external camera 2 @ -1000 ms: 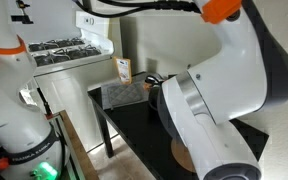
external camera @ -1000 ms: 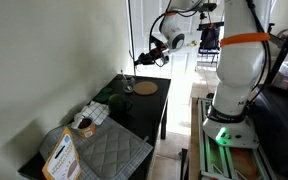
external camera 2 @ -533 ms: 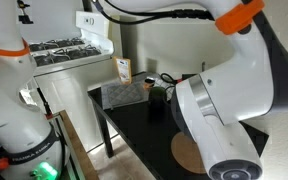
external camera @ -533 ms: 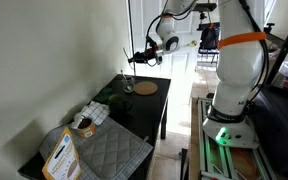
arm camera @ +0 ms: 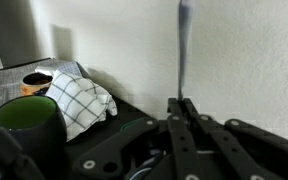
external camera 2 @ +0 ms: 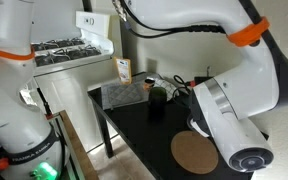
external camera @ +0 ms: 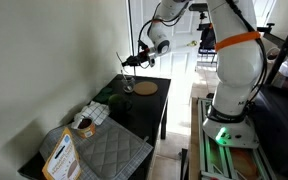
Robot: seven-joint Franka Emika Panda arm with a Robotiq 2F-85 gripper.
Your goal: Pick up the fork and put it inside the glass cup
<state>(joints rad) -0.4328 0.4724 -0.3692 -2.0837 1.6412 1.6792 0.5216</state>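
Observation:
The fork hangs above and outside the glass cup, so my gripper stays closed for now, as the fork would fall outside if it opened. I should lower my gripper about 9 cm and move it about 4 cm back toward my base first, then let go of the fork.
My gripper (external camera: 134, 61) hangs in the air above the far end of the black table (external camera: 154, 110), near the wall. It is shut on the fork (external camera: 123, 57), a thin stick that points upward from the fingers. In the wrist view the fork (arm camera: 183, 45) rises straight from my closed gripper (arm camera: 182, 103) against the white wall. The glass cup (external camera: 129, 87) stands on the table below the gripper, beside the round tan disc (external camera: 146, 88); it is small and faint. The cup's rim shows faintly at the bottom of the wrist view, behind the fingers.
A dark green cup (arm camera: 24, 118) and a checkered cloth (arm camera: 82, 98) lie near the wall. A grey quilted mat (external camera: 106, 152), an orange bag and a small open tin (external camera: 60, 156) sit at the near end. The tan disc (external camera 2: 196, 152) lies near the table's edge. The robot base (external camera: 229, 95) stands beside the table.
My gripper has moved toward the wall with the fork still in it, to a spot over the glass cup. The things on the table have not moved.

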